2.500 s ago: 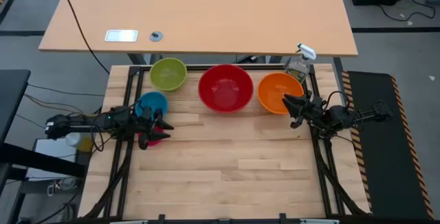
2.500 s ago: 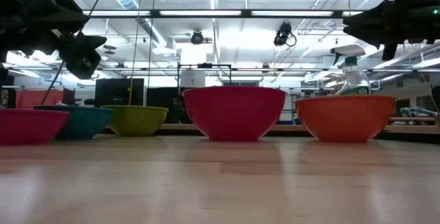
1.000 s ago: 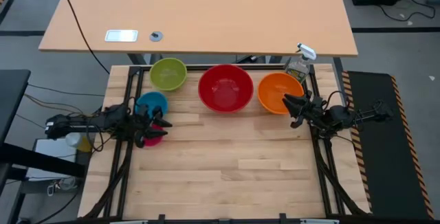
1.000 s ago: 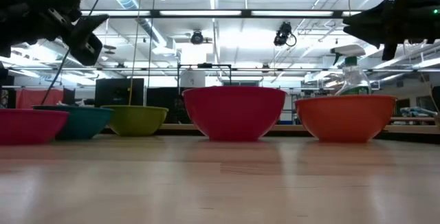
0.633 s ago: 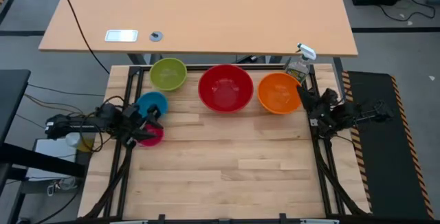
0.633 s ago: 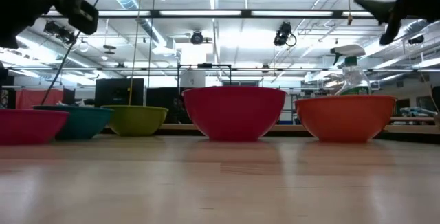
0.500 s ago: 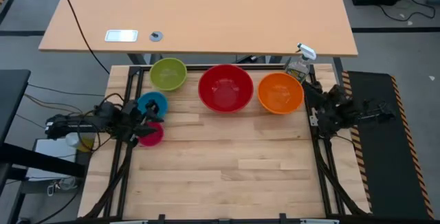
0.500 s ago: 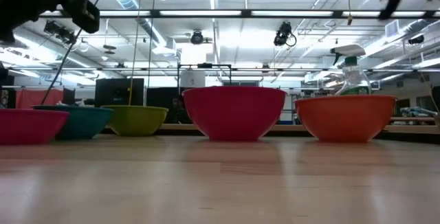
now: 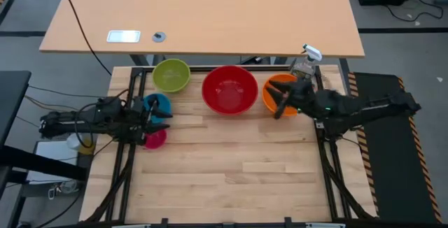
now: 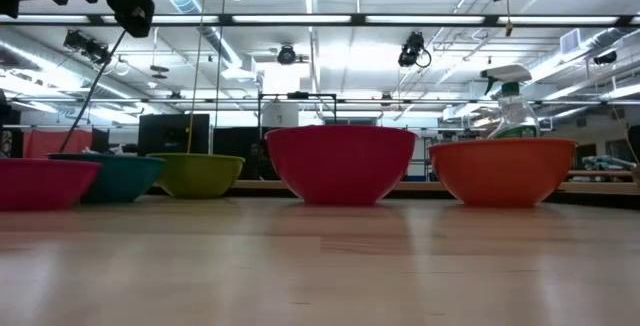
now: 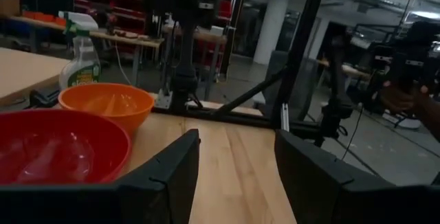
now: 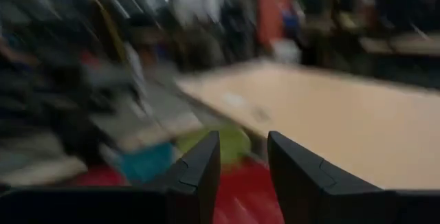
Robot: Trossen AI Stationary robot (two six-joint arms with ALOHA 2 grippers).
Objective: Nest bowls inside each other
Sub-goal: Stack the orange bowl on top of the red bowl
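Observation:
The orange bowl has to nest in the red bowl (image 9: pixel 229 89), so my right gripper should next grab the orange bowl by its rim (image 9: pixel 267 102).
Five bowls stand on their bases on the wooden table (image 9: pixel 231 172): green (image 9: pixel 171 75), big red (image 9: pixel 229 89) and orange (image 9: pixel 285 96) in a far row, blue (image 9: pixel 155 104) and pink (image 9: pixel 155 138) at the left. My left gripper (image 9: pixel 165 119) hangs open, raised above the blue and pink bowls, pointing toward the table's right; its fingers stand apart in the left wrist view (image 11: pixel 237 176). My right gripper (image 9: pixel 275 102) is open and high over the orange bowl's left rim, pointing left (image 12: pixel 244 169). Nothing is between either pair of fingers.
A spray bottle (image 9: pixel 304 63) stands at the table's far right corner behind the orange bowl. A tan desk (image 9: pixel 210 18) lies beyond the far edge. The near half of the table is bare wood.
Both grippers have risen, staying open. My right gripper first drew back toward the table's right edge, then swung out toward the left and now hangs over the orange bowl. My left gripper rose above the blue and pink bowls. The bowls have kept still.

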